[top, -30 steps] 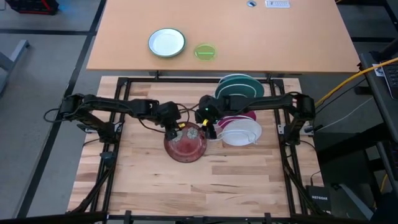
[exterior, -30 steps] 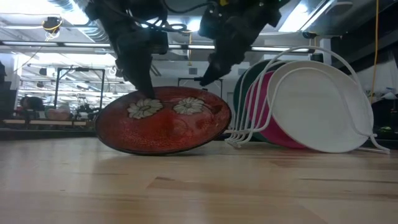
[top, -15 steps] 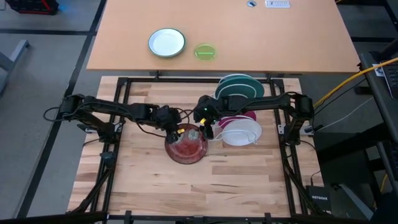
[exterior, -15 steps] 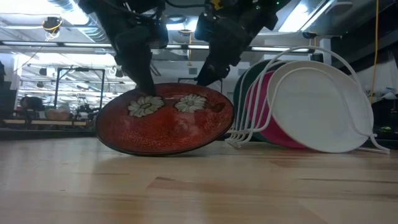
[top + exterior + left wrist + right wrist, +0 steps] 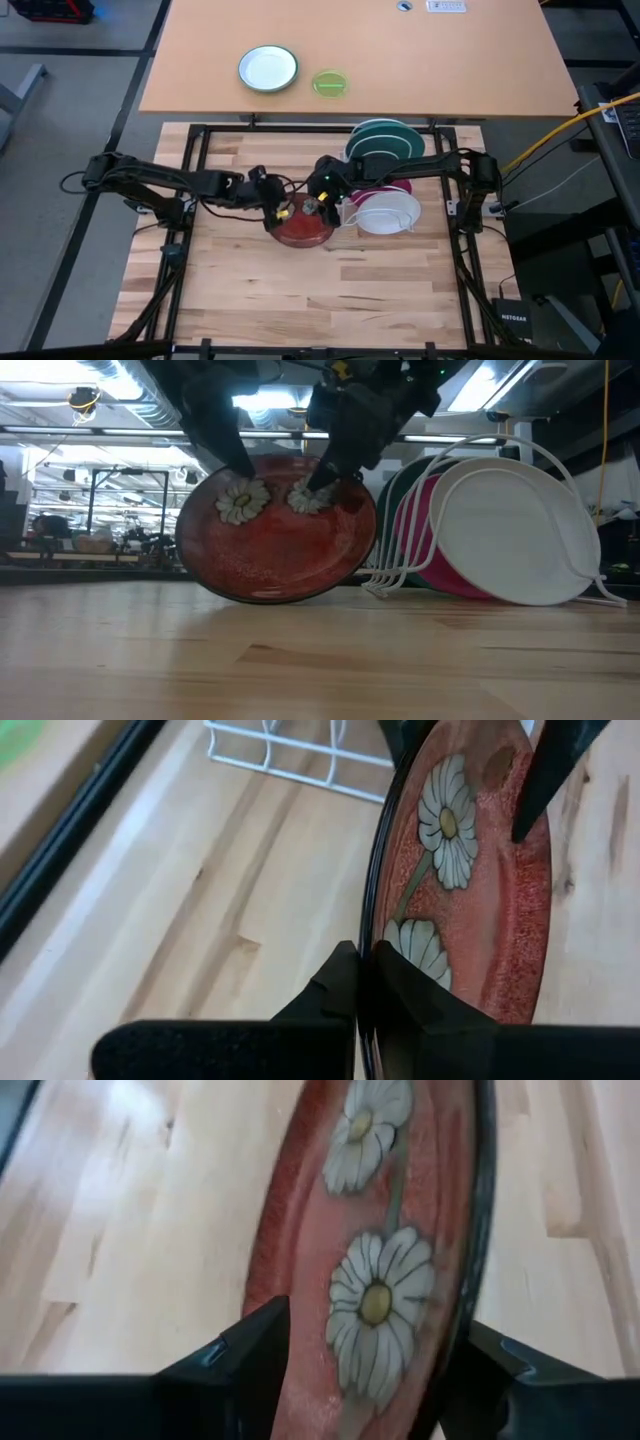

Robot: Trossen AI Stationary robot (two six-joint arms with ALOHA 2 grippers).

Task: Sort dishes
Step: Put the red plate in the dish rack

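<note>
My right gripper is going to grab the dark red speckled plate by its rim (image 5: pixel 298 206) next, to set it in the wire rack.
The dark red speckled plate (image 5: pixel 275 530), with white daisies inside, stands tilted steeply with its lower edge (image 5: pixel 262 598) on the wooden table and its inside facing the near side. My left gripper (image 5: pixel 277 211) is shut on its raised rim. My right gripper (image 5: pixel 318 207) is open, with its fingers on either side of the same rim, closer to the rack. The teal plate (image 5: pixel 383 138), the magenta-pink plate (image 5: pixel 383 188) and the white plate (image 5: pixel 390 213) stand on edge in a white wire rack (image 5: pixel 385 580). My left gripper pinches the red plate's raised rim (image 5: pixel 372 925), one finger (image 5: pixel 405 990) inside the rim and one (image 5: pixel 335 985) outside. The fingers come from above, slanting from the table's left. The red plate is tipped up, its lower edge on the table. My right gripper straddles the rim (image 5: pixel 478 1250); one fingertip (image 5: pixel 318 482) stands at a daisy, but I cannot tell whether it touches.
The rack of plates stands close to the right of the red plate. A beige table lies beyond the far edge with a green-rimmed white plate (image 5: pixel 268 68) and a small lime-green dish (image 5: pixel 329 83). Black frame rails (image 5: pixel 190 170) border the wooden top.
My left gripper has gone up with the red plate's far rim. The red plate, already tilted, has tipped up more steeply, while its lower edge has stayed on the table. My right gripper has come down to the raised rim beside the left one.
</note>
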